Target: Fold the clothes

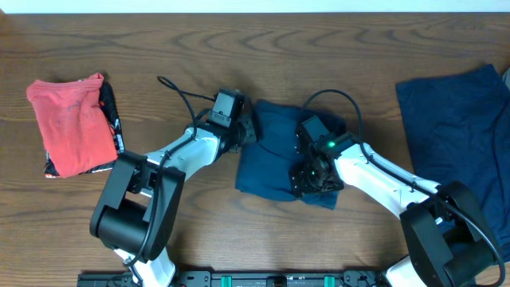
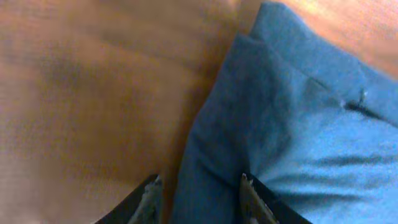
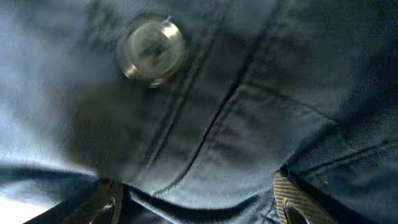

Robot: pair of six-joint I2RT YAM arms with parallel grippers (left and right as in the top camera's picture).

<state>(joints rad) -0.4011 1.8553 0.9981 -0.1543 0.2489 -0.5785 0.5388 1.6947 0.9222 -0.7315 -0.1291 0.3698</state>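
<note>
Next, my left gripper pinches the navy garment's folded edge nearest the red garment, layers together, to lay the navy garment aside folded.
A folded dark navy garment of the clothes lies mid-table. My left gripper hovers at its upper left edge. In the left wrist view the left gripper stands open astride that folded edge, with a strip of wood showing beside the left finger. My right gripper is low over the garment's right part. In the right wrist view the right gripper is wide open, its fingers set against denim with a metal button and a seam; a soft ridge of cloth lies between them.
A second navy garment lies spread at the right edge of the table. A folded red garment sits at the far left. Black cables loop from both arms over the brown wooden tabletop.
</note>
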